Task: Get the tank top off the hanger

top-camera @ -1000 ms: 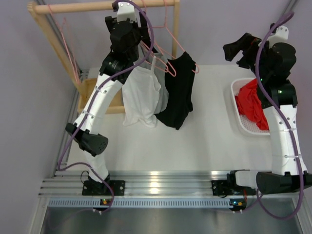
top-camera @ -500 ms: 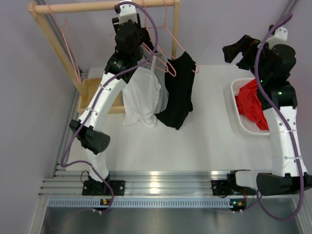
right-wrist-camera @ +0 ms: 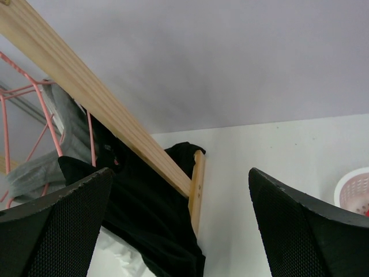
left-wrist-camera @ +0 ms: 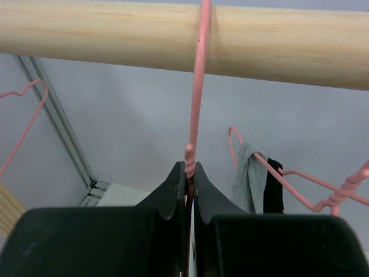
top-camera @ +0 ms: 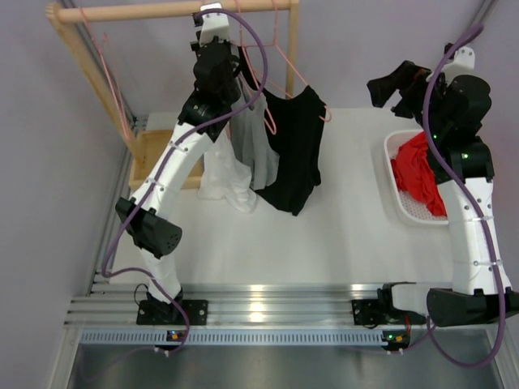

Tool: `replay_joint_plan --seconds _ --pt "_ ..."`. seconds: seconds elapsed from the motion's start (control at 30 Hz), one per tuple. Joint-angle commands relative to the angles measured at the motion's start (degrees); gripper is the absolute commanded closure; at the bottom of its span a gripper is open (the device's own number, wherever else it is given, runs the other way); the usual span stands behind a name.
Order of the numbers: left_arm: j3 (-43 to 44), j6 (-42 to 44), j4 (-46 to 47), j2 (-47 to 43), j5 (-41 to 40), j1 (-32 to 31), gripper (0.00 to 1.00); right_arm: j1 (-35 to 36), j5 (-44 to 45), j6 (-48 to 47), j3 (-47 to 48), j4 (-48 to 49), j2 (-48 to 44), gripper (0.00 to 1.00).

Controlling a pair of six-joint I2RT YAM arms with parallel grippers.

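I would bring the hanger and the white tank top up together if I lifted my left gripper now, since it pinches the pink hanger's twisted neck (left-wrist-camera: 196,104).
A white tank top (top-camera: 246,154) hangs on a pink hanger (top-camera: 261,87) from the wooden rail (top-camera: 162,10), turned edge-on and bunched. My left gripper (top-camera: 229,71) is up under the rail. In the left wrist view it (left-wrist-camera: 189,167) is shut on that pink hanger's twisted neck (left-wrist-camera: 196,104), just below the rail (left-wrist-camera: 115,29). A black tank top (top-camera: 296,154) hangs on a second pink hanger to the right. My right gripper (top-camera: 379,87) is raised at the right, open and holding nothing (right-wrist-camera: 179,171), facing the rail's end post (right-wrist-camera: 196,184).
A white basket (top-camera: 403,203) with red clothes (top-camera: 418,174) sits at the right of the table. A wooden box (top-camera: 146,154) stands by the rack's left post. An empty pink hanger (top-camera: 109,73) hangs at the rail's left end.
My left gripper has moved slightly at the rail and shut on the hanger's neck. The white tank top has twisted from flat to edge-on. The right arm has barely moved.
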Motion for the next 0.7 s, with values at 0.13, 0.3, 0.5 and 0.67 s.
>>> replay_joint_plan --seconds 0.13,0.3,0.5,0.67 --pt "-1.85 4.44 5.27 -4.38 -3.33 0.78 1.00 0.38 -1.47 -0.49 -0.83 2.89 -2.22 0.01" --pt "-0.36 10.50 11.78 -5.70 -3.33 0.87 1.00 0.30 -1.64 -0.57 -1.01 2.81 -2.58 0.01" --pt "-0.70 10.87 13.10 -9.99 3.34 0.78 1.00 0.38 -2.26 -0.40 -1.18 2.89 -2.66 0.01" --pt "-9.21 8.40 16.70 -15.80 10.44 0.78 1.00 0.30 -3.40 -0.22 -1.27 2.81 -2.84 0.01"
